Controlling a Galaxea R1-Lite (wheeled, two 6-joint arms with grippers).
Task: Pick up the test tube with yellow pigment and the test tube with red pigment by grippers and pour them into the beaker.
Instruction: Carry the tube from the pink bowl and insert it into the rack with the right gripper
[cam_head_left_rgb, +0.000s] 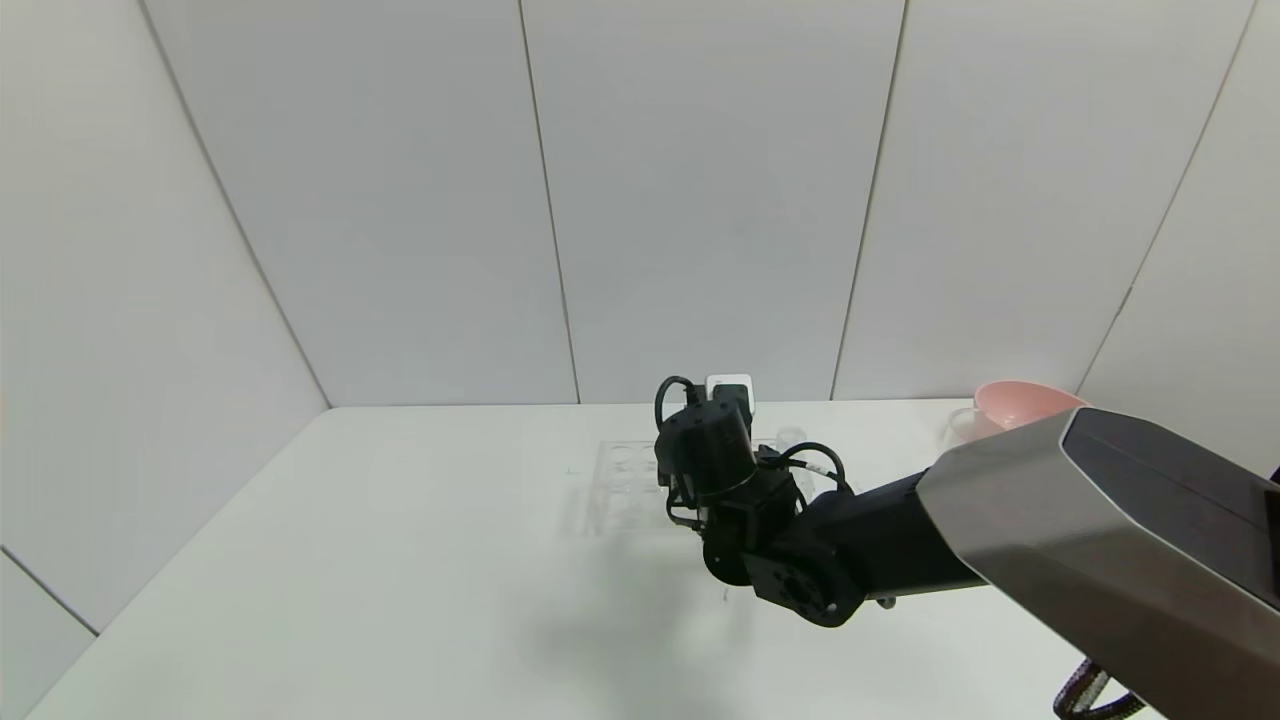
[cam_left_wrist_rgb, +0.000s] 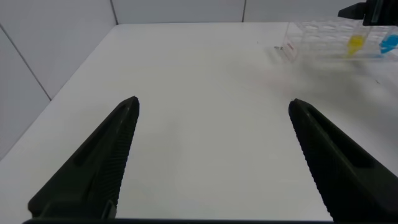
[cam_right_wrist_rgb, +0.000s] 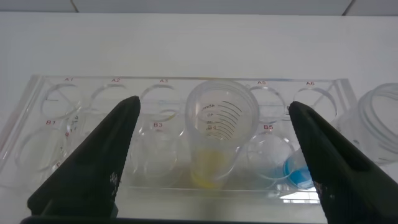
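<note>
My right gripper should close on the yellow tube now: my fingers are beside the yellow tube's upper side (cam_right_wrist_rgb: 219, 132) in the right wrist view, above the rack.
The test tube with yellow pigment (cam_right_wrist_rgb: 214, 146) stands upright in a clear rack (cam_right_wrist_rgb: 93, 93). It also shows far off in the left wrist view (cam_left_wrist_rgb: 356, 43). My right gripper (cam_right_wrist_rgb: 212, 102) is open just in front of the rack, one finger on each side of this tube, not touching it. In the head view the right wrist (cam_head_left_rgb: 710, 450) hides the tube. The clear (cam_right_wrist_rgb: 379, 118) rim at the rack's end is the top of the blue tube, and shows faintly in the head view (cam_head_left_rgb: 790, 437). No tube with red pigment is visible. My left gripper (cam_left_wrist_rgb: 212, 101) is open and empty over bare table.
A tube with blue liquid (cam_right_wrist_rgb: 298, 171) stands in the rack next to the yellow one. A pink bowl (cam_head_left_rgb: 1025, 405) sits at the table's far right corner. The rack (cam_head_left_rgb: 620, 480) is mid-table near the back wall. The left arm is out of the head view.
</note>
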